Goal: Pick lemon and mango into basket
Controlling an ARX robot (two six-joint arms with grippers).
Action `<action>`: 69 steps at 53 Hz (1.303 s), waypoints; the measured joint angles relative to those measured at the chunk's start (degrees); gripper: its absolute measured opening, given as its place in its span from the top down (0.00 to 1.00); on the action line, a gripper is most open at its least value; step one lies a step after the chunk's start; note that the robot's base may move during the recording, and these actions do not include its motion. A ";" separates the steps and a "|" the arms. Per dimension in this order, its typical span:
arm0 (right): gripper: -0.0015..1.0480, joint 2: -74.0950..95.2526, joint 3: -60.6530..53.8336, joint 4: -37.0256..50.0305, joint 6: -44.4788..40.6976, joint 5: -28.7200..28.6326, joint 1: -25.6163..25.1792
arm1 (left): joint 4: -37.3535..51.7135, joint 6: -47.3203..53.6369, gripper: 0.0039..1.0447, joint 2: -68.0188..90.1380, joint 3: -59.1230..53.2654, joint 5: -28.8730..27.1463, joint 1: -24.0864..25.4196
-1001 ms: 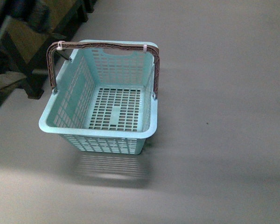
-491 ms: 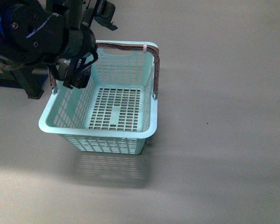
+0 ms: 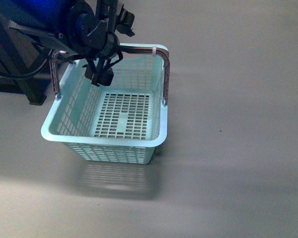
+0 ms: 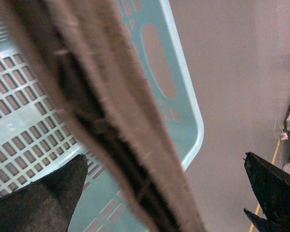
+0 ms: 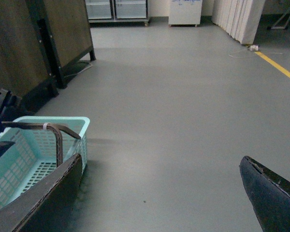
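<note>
My left gripper grabs the basket's brown handle next, to get the basket ready for the lemon and mango.
The pale mint-blue basket (image 3: 159, 133) stands on the grey floor with nothing in it, its brown handle (image 3: 165, 69) swung up over the far rim. My left gripper (image 3: 100, 74) hangs open astride the basket's handle, near its middle. In the left wrist view the handle (image 4: 121, 111) runs close between the spread jaws of the left gripper (image 4: 164, 164), with the slotted basket wall (image 4: 19, 121) behind it. The right gripper (image 5: 159, 166) is open over bare floor, with the basket (image 5: 82, 126) beside one finger. Lemon and mango are out of view.
Dark furniture legs (image 3: 32, 91) stand on the floor left of the basket. The right wrist view shows a wooden panel on a black frame (image 5: 63, 29), a yellow floor line (image 5: 280, 67) and white cabinets (image 5: 186, 12) far off.
One second ago an arm showed only as a blur at the left edge. The left arm swung in from the left and now hangs over the basket's handle, near the handle's middle. The basket has not moved.
</note>
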 joint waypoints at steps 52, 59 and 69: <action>0.08 0.00 0.00 0.00 0.00 0.00 0.00 | -5.09 -6.01 0.96 -0.72 1.99 5.68 1.20; 0.08 0.00 0.00 0.00 0.00 0.00 0.00 | -2.01 -7.23 0.96 -8.63 -7.74 7.30 2.03; 0.08 0.00 0.00 0.00 0.00 -0.02 0.00 | 0.74 -10.43 0.96 -28.44 -24.92 9.44 3.91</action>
